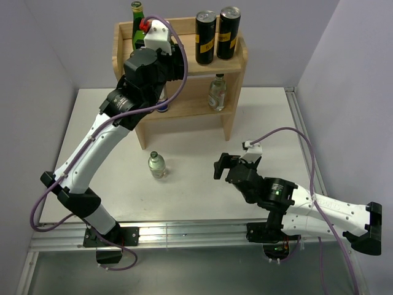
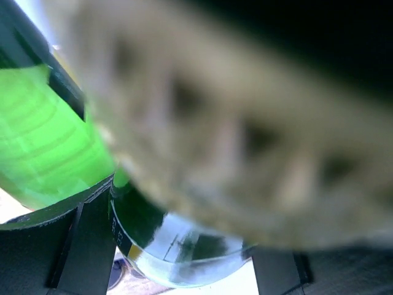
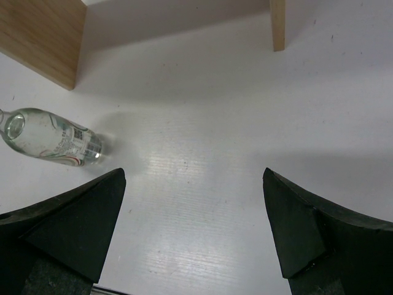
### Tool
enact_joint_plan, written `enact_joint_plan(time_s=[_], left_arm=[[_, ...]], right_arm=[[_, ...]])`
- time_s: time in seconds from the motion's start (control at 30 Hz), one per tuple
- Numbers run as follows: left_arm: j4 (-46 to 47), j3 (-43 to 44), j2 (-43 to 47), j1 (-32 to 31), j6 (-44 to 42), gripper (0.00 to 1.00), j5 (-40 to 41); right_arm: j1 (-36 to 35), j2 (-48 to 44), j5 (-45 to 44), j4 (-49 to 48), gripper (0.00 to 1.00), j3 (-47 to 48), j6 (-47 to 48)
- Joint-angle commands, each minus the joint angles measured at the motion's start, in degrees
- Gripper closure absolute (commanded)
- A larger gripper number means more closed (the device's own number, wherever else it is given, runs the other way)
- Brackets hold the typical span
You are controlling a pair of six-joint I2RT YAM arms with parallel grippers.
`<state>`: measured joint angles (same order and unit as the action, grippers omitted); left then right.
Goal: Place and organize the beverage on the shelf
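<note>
The green glass bottle's base tilts against the shelf's top board (image 1: 191, 52), cap leaning back, so it's too early for my left gripper to let go. It should first move about 7 cm outward and about 5 cm to the left, and keep hold until the bottle stands upright.
The light wood shelf (image 1: 236, 67) stands at the back of the table. My left gripper (image 1: 143, 29) is up at the left end of its top board, shut on a green glass bottle (image 1: 136, 13). In the left wrist view the bottle (image 2: 141, 215) sits between my black fingers (image 2: 73, 252), and something blurred and beige covers most of that view. Two black cans (image 1: 206, 38) stand on the top board at the right. A clear bottle (image 1: 216, 92) stands on the lower board. Another clear bottle (image 1: 157, 165) stands on the table. My right gripper (image 1: 221, 166) is open and empty, to the right of it.
Something with a blue bottom (image 1: 163, 108) shows on the lower board, mostly hidden by my left arm. In the right wrist view the clear bottle (image 3: 52, 142) is far left, and the shelf's side panels (image 3: 40, 37) are ahead. Grey walls close in the table.
</note>
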<state>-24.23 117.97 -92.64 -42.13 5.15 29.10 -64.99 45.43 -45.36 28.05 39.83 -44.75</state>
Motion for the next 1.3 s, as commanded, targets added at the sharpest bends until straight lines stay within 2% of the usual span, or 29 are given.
enact_joint_plan(time_s=[0.0, 0.47, 0.73, 1.27], left_arm=[[11.14, 3.92, 0.89, 1.17, -0.67, 1.0, -0.98], [10.78, 7.27, -6.5, 4.77, 0.13, 1.0, -2.03], [11.49, 7.53, -8.96, 5.92, -0.14, 1.0, 0.95], [12.8, 0.42, -4.48, 9.34, -2.07, 1.0, 5.96]], right_arm=[[0.22, 0.71, -0.69, -2.48, 0.0, -0.11, -0.69], [0.13, 1.42, -0.25, -3.53, 0.0, 0.16, 0.1], [0.22, 1.59, -0.16, -3.88, 0.0, -0.19, 0.45], [0.3, 2.56, 0.8, -5.46, 0.0, -0.9, 0.37]])
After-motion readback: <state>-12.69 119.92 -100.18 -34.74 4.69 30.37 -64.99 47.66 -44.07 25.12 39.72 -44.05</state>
